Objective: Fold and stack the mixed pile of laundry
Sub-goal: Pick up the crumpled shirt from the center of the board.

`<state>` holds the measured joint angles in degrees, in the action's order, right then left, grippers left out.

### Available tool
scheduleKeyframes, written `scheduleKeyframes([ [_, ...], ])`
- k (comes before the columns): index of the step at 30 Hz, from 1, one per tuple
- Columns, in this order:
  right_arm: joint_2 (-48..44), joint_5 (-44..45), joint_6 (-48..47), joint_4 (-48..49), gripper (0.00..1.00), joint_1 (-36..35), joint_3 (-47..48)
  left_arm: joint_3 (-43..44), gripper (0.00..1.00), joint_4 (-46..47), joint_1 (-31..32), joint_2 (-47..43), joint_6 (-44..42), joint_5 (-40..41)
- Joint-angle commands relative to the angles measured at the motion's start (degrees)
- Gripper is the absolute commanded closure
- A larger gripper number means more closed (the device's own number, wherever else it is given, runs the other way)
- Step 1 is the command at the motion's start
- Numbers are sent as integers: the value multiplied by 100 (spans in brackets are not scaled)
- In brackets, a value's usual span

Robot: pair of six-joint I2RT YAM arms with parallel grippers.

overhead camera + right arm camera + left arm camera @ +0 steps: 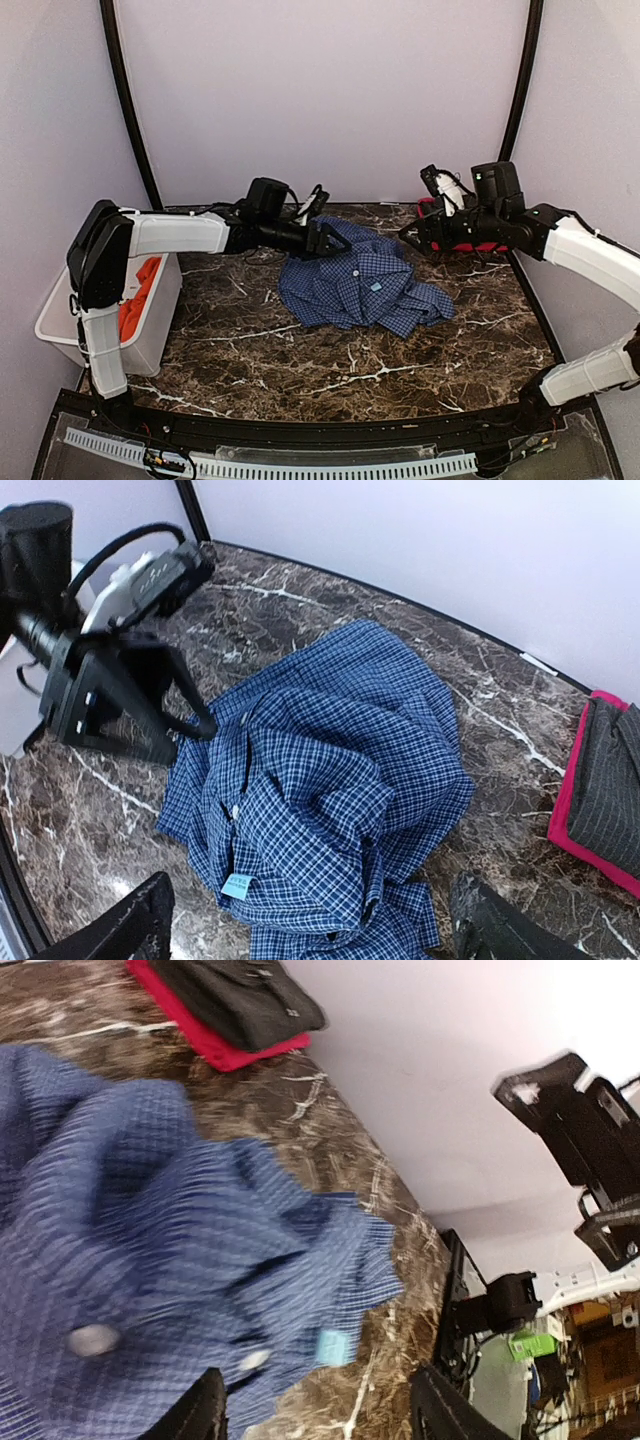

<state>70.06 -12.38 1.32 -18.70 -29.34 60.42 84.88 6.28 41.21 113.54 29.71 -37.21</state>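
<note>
My right gripper grabs the crumpled checked shirt's raised fold beside the white button next, to open the shirt for folding.
The blue-and-white checked shirt (360, 285) lies crumpled in the middle of the marble table, and it also shows in the left wrist view (150, 1240) and the right wrist view (330, 800). The orange-red shirt (140, 290) lies in the white basket (160, 335) at the left. My left gripper (335, 240) is open and empty, well above the shirt's back left part, and its fingers (200, 1410) are clear of the cloth. My right gripper (415, 238) is open and empty, held above the table at the shirt's far right, with its fingertips (135, 925) spread wide.
A folded stack, a dark striped cloth on a red one (600, 790), sits at the back right corner and also shows in the left wrist view (240, 1010). The back wall is close behind both grippers. Bare marble (330, 365) lies in front of the shirt.
</note>
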Motion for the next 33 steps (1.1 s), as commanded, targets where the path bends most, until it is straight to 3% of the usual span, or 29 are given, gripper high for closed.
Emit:
scheduleKeyframes([
  [1, 251, -426, -428, -88, 10, -280, 31, -714, 35, 263, -674, -901, 242, 110],
  [6, 691, 14, -792, -279, 16, -1095, 143, -1291, 34, -288, -1114, -1344, 280, 997],
  [11, 1769, 1014, -850, -603, 22, -1841, 570, -1799, 34, -397, -1228, -1518, 487, 1485],
  [17, 3008, 1952, -458, -1078, 27, -2083, 1401, -2158, 34, -236, -1185, -1411, 695, 1462],
  [26, 3924, 2292, 189, -1181, 37, -2161, 1732, -2248, 34, -421, -812, -1190, 418, 1981],
  [29, 3939, 2312, 250, -1079, 48, -2163, 1676, -2097, 34, -565, -517, -937, 253, 2227],
  [33, 3761, 2380, 177, -1003, 74, -2163, 1719, -2061, 33, -737, -274, -598, 468, 2545],
])
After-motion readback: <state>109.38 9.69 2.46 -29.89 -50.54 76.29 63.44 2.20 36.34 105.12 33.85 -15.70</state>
